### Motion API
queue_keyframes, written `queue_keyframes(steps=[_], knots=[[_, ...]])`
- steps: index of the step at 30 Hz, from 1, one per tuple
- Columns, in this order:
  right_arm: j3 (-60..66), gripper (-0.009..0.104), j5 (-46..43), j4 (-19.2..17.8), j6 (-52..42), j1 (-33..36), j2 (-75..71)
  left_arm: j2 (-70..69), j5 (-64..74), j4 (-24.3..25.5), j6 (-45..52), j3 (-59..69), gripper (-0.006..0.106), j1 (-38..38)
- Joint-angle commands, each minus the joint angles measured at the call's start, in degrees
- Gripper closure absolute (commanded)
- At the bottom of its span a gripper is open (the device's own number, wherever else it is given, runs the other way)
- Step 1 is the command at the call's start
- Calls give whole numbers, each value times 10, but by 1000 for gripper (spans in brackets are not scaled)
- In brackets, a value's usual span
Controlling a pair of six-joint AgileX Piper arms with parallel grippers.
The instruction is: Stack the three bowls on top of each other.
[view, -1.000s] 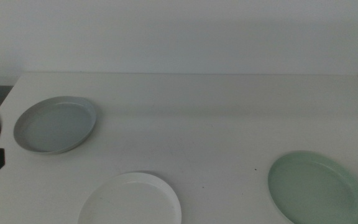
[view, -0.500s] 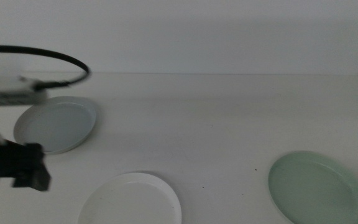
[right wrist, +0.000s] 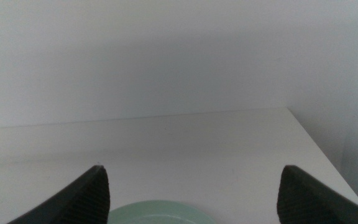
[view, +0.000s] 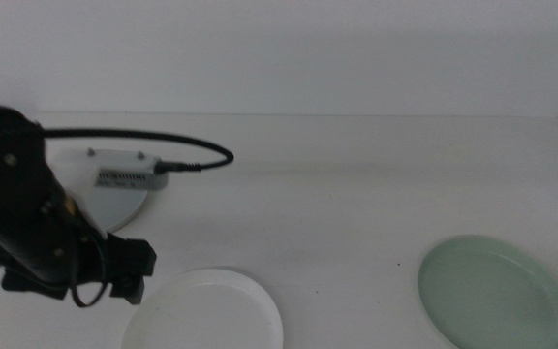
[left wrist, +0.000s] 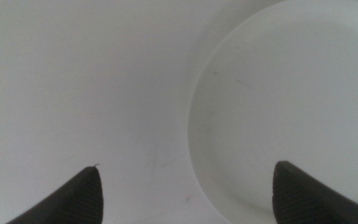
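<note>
The bowl's inside has to stay free for stacking the bowls. My left gripper should next grab the white bowl by its rim (view: 143, 312) (left wrist: 195, 171).
The white bowl (view: 206, 310) lies at the table's front, left of centre. My left gripper (view: 124, 281) hovers over its left edge, jaws open and empty; in the left wrist view the white bowl's (left wrist: 291, 106) rim runs between the left gripper's (left wrist: 185, 171) jaws. The left arm hides most of the grey-blue bowl (view: 116, 207) at the left, leaving only a sliver in sight. The mint green bowl (view: 492, 291) rests at the front right. My right gripper (right wrist: 191, 174) is open, held back short of the mint bowl's near edge (right wrist: 160, 214), and lies outside the middle view.
The white table (view: 337, 184) ends at a back edge against a pale wall. A black cable (view: 192, 145) arcs from the left arm over the table's left half. The table's right edge (right wrist: 316, 146) runs close beside the mint bowl.
The left arm swung in from the left edge, over the grey-blue bowl, toward the white bowl's left rim. All three bowls stayed where they were.
</note>
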Motion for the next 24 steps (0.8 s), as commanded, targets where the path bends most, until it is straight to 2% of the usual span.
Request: queue_keyframes(steps=[1, 10, 20, 24], knots=[[2, 15, -7, -4, -2, -2, -2, 16, -29, 4, -15, 17, 7, -3], [2, 15, -7, -4, -2, -2, -2, 75, -156, -35, -27, 100, 7, -3], [2, 15, -7, -4, -2, -2, -2, 146, -231, -44, -17, 115, 7, -3], [2, 15, -7, -4, -2, -2, -2, 167, -235, -65, 12, 115, 14, -3]])
